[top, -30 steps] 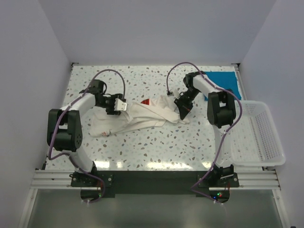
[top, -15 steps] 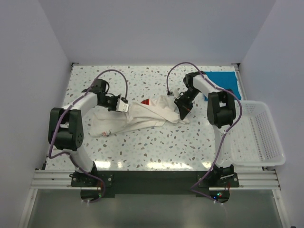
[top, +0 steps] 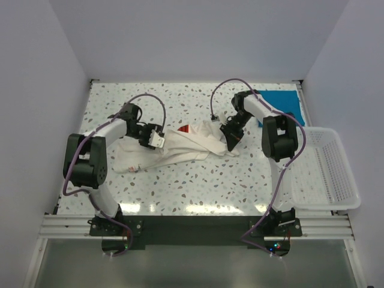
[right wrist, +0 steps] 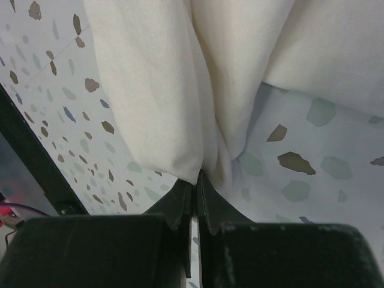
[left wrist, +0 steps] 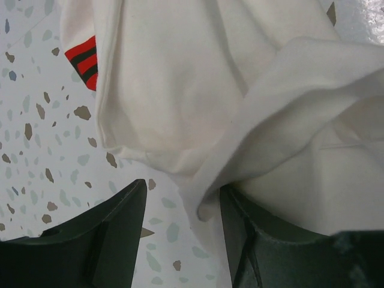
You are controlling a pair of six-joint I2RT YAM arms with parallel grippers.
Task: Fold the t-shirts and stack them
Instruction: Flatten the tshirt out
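Observation:
The folded cloth edge [top: 156, 140] [left wrist: 203, 201] reaches past my left gripper's fingertips, level with them, so my left gripper closes on the cloth edge next.
The cream-white t-shirt [top: 186, 144] lies crumpled across the middle of the table, a bit of its red print [top: 184, 128] showing. The teal-blue t-shirt [top: 281, 101] lies folded flat at the far right corner. My left gripper [top: 157, 140] is open at the shirt's left part; in the left wrist view a folded cloth edge [left wrist: 210, 198] lies between its open jaws [left wrist: 183, 207], and red and black stripes [left wrist: 84, 57] show at upper left. My right gripper [top: 230, 143] is shut on the shirt's right edge, the cloth [right wrist: 198, 162] pinched at the fingertips [right wrist: 196, 180].
A white plastic lattice basket [top: 327, 171] stands off the table's right edge. The speckled table [top: 198, 180] has bare surface in front of the shirt. White walls close in the far side and both sides.
My left gripper has moved slightly, staying over the shirt's left part. The right gripper and the teal-blue shirt have not moved.

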